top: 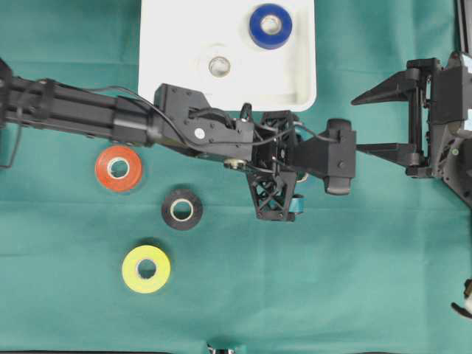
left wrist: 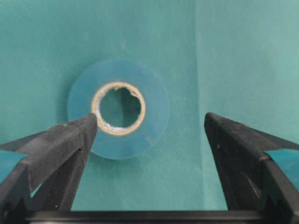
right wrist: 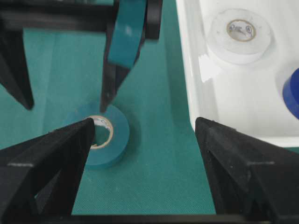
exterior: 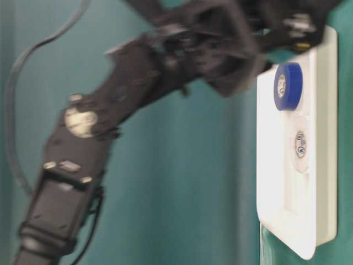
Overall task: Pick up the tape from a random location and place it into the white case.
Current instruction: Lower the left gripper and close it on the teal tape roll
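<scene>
My left gripper takes hold of the teal tape roll by one side of its ring (left wrist: 159, 103) next, with one finger in the centre hole, so that it can place the tape into the white case.
A teal tape roll (left wrist: 117, 108) lies flat on the green cloth. My left gripper (left wrist: 150, 119) hangs open above it; one fingertip overlaps the roll's left edge and the other stands well to its right. In the overhead view the left gripper (top: 284, 164) hides this roll. The right wrist view shows the teal roll (right wrist: 114, 135) below the left gripper's fingers (right wrist: 126, 32), beside the white case (right wrist: 233, 98). The white case (top: 169, 59) holds a blue roll (top: 270, 26) and a white roll (top: 218, 66). My right gripper (top: 356, 125) is open and empty at the right.
On the cloth below the left arm lie an orange roll (top: 118, 167), a black roll (top: 181, 209) and a yellow roll (top: 146, 269). The left arm stretches across the middle, just below the case's near rim.
</scene>
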